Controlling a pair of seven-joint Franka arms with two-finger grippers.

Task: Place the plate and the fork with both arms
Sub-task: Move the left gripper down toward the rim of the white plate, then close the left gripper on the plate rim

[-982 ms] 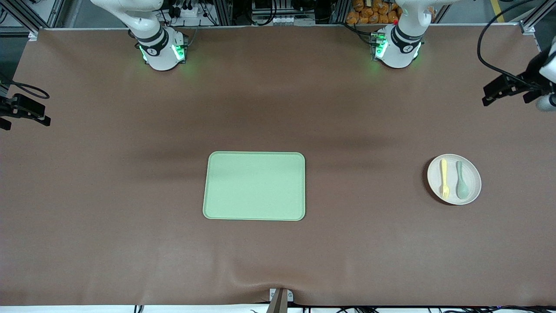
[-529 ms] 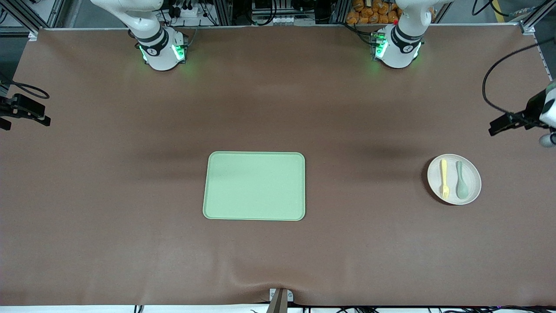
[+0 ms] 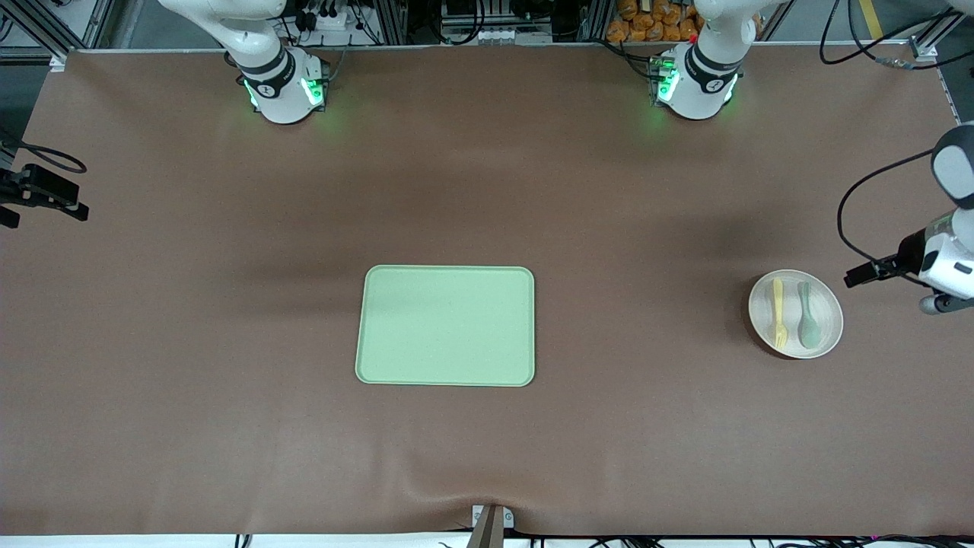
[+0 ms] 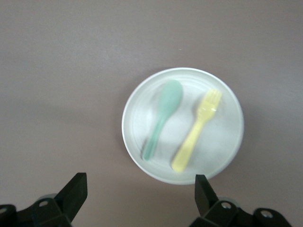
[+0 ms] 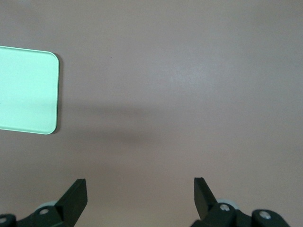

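Note:
I need to grip the plate's rim (image 3: 833, 291) beside the spoon's handle with my left gripper next, to bring the fork to the pale green tray (image 3: 445, 325).
The small off-white plate (image 3: 830, 320) lies toward the left arm's end of the table. On it rest the pale yellow fork (image 3: 778, 312) and a sage-green spoon (image 3: 806, 315), side by side. My left arm's hand (image 3: 942, 266) hangs over the table edge beside the plate. In the left wrist view the left gripper (image 4: 140, 191) is open and holds nothing, with the plate (image 4: 183, 124), fork (image 4: 196, 130) and spoon (image 4: 163, 118) below it. My right gripper (image 5: 140, 191) is open and bare over plain table.
A rectangular pale green tray (image 3: 445, 326) lies at the middle of the table, and one end of the tray (image 5: 28, 92) shows in the right wrist view. A brown mat covers the table. A small bracket (image 3: 491, 521) sits at its near edge.
The left arm's hand has swung down along its end of the table and now hangs beside the plate. The right arm, plate, fork and tray have not moved.

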